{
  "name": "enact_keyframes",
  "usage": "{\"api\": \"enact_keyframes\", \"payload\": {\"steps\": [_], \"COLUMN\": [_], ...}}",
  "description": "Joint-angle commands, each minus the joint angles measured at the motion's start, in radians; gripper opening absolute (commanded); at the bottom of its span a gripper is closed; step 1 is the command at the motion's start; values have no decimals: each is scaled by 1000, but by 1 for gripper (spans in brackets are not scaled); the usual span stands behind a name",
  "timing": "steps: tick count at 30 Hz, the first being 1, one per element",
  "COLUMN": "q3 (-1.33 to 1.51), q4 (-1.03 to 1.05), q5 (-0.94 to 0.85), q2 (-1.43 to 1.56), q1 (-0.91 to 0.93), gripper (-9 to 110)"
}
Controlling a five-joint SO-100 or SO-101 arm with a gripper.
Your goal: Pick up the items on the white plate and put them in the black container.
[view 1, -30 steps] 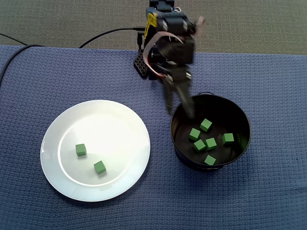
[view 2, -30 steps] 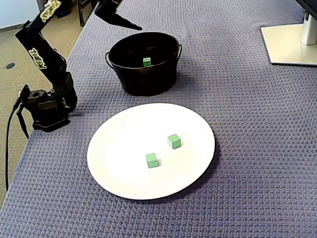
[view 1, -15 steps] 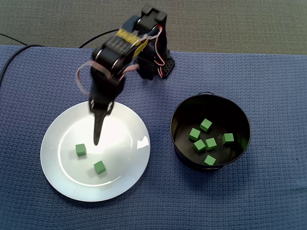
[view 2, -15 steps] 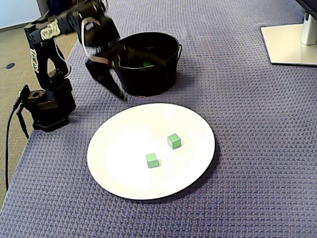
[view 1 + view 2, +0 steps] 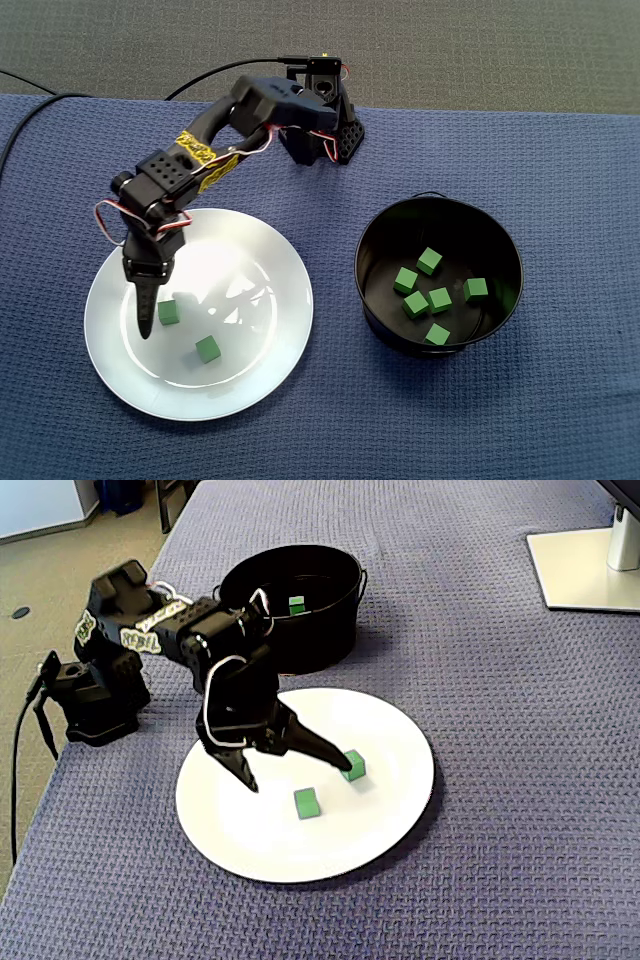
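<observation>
The green cube has to go into the black container. My gripper should next pick it up from the white plate (image 5: 255,335) by the cube's opposite sides.
Two green cubes lie on the white plate (image 5: 255,335) (image 5: 385,815): one (image 5: 168,312) (image 5: 307,802) toward the plate's middle, the other (image 5: 207,348) (image 5: 352,765) a little apart from it. My gripper (image 5: 148,305) (image 5: 298,777) hangs open just above the plate with nothing in it. In a fixed view one fingertip (image 5: 343,767) reaches the edge of a cube; I cannot tell if they touch. From above, the gripper stands just left of a cube. The black container (image 5: 512,250) (image 5: 310,645) holds several green cubes (image 5: 428,260).
The arm's base (image 5: 325,135) (image 5: 95,695) sits at the edge of the blue cloth, with a black cable (image 5: 215,72) running off behind it. A white monitor stand (image 5: 585,565) occupies one far corner.
The arm has swung from above the black container across to the white plate and dropped low over the cubes. Its jaws now stand wide apart.
</observation>
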Motion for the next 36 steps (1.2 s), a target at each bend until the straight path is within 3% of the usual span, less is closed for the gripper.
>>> {"api": "enact_keyframes", "payload": {"steps": [1,15,20,29,36], "q3": [-106,-67,-69,-78,-71], "q4": [14,-37,-54,-63,-74], "q5": [-43,-74,-95,-75,-81], "q2": [-28,-91,-118,-127,-127], "q1": [18,-14,-26,-60,-66], "gripper": [52,39,28,28,20]}}
